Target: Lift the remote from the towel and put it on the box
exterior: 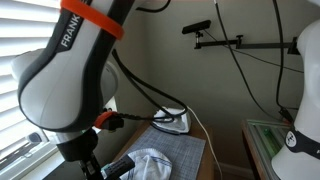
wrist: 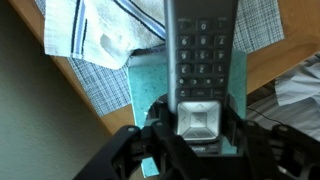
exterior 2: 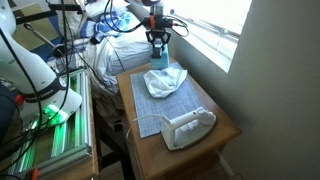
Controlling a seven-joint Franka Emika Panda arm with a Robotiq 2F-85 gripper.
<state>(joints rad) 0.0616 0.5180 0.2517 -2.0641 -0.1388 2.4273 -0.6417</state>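
My gripper holds one end of the remote, and the teal box shows close below that end on both sides, so I need to open and the remote would land on the box.
In the wrist view a grey and black remote lies lengthwise between my gripper's fingers. The gripper is shut on its lower end. The remote is over a teal box; I cannot tell whether it touches the box. A crumpled white towel lies beyond the box on a checked cloth. In an exterior view the gripper hangs over the teal box at the far end of the table, and the white towel is just in front of it.
A white clothes iron lies at the near end of the wooden table; it also shows in an exterior view. A window with blinds runs along one side. Cables and equipment crowd the other side.
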